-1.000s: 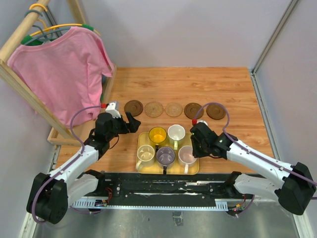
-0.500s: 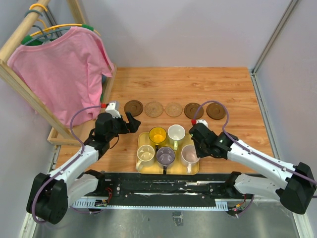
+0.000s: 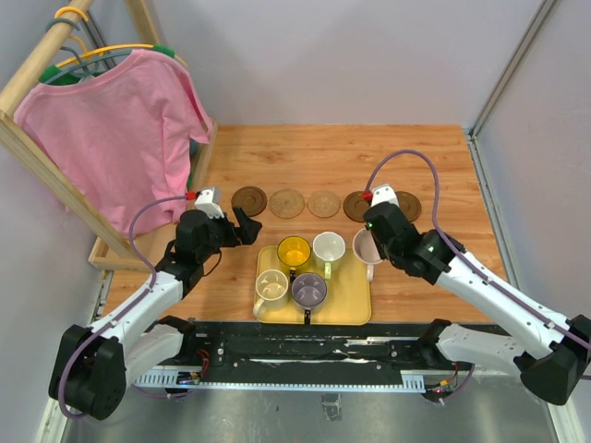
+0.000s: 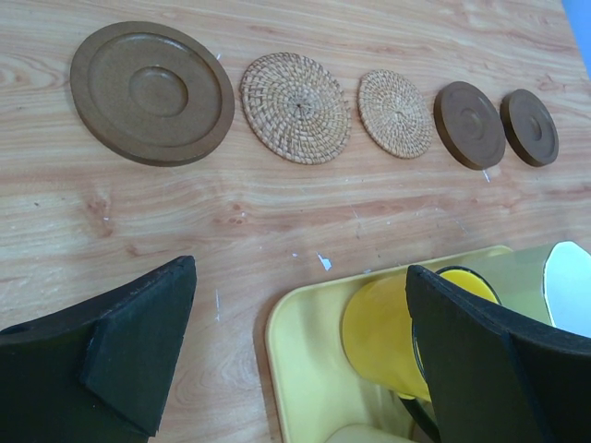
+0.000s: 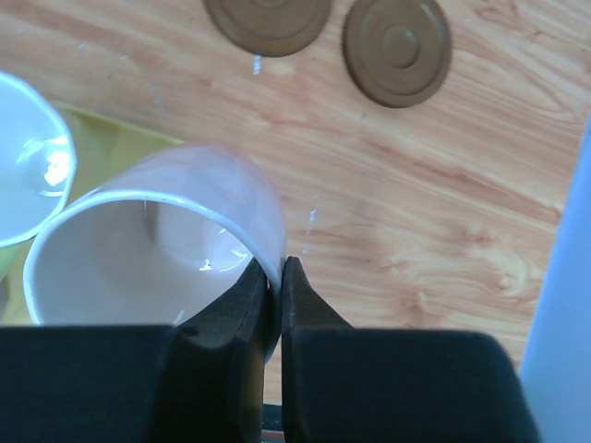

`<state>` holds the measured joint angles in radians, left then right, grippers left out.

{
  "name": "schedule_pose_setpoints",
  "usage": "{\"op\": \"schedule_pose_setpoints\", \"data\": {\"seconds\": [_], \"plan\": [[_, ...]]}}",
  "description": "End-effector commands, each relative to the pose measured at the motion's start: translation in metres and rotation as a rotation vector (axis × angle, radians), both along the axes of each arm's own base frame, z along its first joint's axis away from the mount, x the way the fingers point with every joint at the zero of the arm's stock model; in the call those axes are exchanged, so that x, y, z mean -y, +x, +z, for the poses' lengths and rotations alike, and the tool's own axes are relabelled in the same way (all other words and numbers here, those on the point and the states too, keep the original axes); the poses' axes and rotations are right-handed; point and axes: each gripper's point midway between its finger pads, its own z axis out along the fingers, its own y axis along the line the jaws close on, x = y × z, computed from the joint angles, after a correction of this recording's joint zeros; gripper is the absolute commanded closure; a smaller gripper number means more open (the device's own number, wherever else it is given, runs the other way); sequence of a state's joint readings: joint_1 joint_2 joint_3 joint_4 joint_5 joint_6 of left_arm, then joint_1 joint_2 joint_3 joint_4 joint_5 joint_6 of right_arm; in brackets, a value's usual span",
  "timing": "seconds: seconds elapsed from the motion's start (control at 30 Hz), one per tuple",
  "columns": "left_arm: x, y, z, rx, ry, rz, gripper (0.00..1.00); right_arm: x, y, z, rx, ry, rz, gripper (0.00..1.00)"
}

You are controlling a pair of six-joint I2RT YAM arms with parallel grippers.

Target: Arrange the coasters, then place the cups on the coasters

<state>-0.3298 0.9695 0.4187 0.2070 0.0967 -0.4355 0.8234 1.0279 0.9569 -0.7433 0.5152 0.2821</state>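
Observation:
My right gripper should keep holding my pale pink cup [image 5: 157, 231] until it gets to the free corner of the yellow tray beside the purple-grey cup. It's too early to let go: the gripper needs to go down about 11 cm and back toward its base about 6 cm first.
Five coasters lie in a row behind the yellow tray [image 3: 358, 309]: dark brown [image 3: 249, 199], tan woven [image 3: 287, 203], tan woven [image 3: 324, 203], then two dark brown [image 3: 356, 207] [image 3: 406, 209] partly under my right arm. On the tray stand the yellow cup [image 3: 295, 251], white cup [image 3: 329, 247], cream cup [image 3: 271, 288] and purple-grey cup [image 3: 308, 290]. My right gripper [image 5: 280, 277] is shut on the rim of the pale pink cup [image 5: 157, 231], held tilted above the tray's right edge, near the two dark coasters [image 5: 268, 18] [image 5: 397, 46]. My left gripper [image 4: 300, 277] hangs open over the tray's back-left corner, holding nothing.
A wooden clothes rack with a pink shirt [image 3: 120, 129] stands along the left side, its base frame close to my left arm. Grey walls close in the back and the right of the wooden tabletop [image 3: 434, 157].
My right gripper has closed on the pale pink cup, lifted it off the tray's front right spot and carried it back and right towards the dark coasters. The left arm has stayed still.

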Motion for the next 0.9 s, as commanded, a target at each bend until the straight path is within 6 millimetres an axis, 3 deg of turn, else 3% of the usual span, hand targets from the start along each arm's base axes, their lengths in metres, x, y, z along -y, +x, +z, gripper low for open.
{"op": "schedule_pose_setpoints", "data": {"seconds": [0.0,0.1,0.53,0.87], "plan": [[0.002,0.003,0.012,0.046,-0.015,0.006,0.0,0.021,0.032,0.027,0.105,-0.042,-0.053,0.99],[0.002,0.003,0.012,0.049,-0.014,0.003,0.0,0.022,0.027,0.014,0.06,-0.033,-0.03,0.99],[0.001,-0.002,0.009,0.036,-0.017,0.003,0.0,-0.007,-0.03,-0.058,-0.267,0.146,0.043,0.99],[0.002,-0.003,0.006,0.025,-0.017,-0.005,0.0,-0.036,-0.04,-0.072,-0.309,0.239,0.125,0.99]]}}
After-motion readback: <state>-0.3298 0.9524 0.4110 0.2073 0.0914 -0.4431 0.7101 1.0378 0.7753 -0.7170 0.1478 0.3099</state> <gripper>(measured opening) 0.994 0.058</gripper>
